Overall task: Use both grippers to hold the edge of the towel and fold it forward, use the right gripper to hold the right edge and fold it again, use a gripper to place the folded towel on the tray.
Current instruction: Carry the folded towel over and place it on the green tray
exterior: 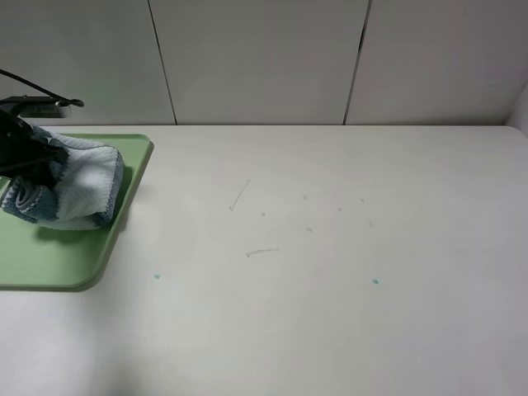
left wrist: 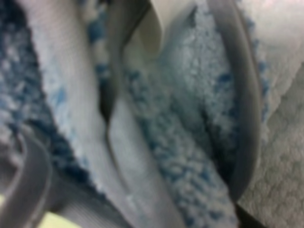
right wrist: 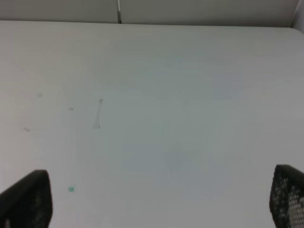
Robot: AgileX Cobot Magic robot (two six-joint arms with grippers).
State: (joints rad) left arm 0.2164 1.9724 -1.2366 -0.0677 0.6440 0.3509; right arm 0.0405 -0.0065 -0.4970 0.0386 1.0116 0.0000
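My left gripper opens now, since the folded towel's lower edge [exterior: 74, 221] is over the green tray, inside its rim [exterior: 62, 256].
The towel [exterior: 78, 186] is folded into a thick blue and whitish bundle over the back part of the light-green tray [exterior: 49, 260], at the far left of the high view. My left gripper [exterior: 25, 153] comes in from the left edge and is shut on the towel's left side; its fingers are mostly hidden by cloth. In the left wrist view the towel [left wrist: 190, 118] fills the picture, with its grey piped edge [left wrist: 242, 104] running across it. My right gripper [right wrist: 159, 209] is open over bare table, nothing between its fingertips [right wrist: 28, 199]. It is out of the high view.
The white table [exterior: 330, 247] stretches to the right of the tray, with faint scratches [exterior: 262, 252] and small teal specks [exterior: 375, 281]. Grey wall panels [exterior: 264, 58] close off the back edge.
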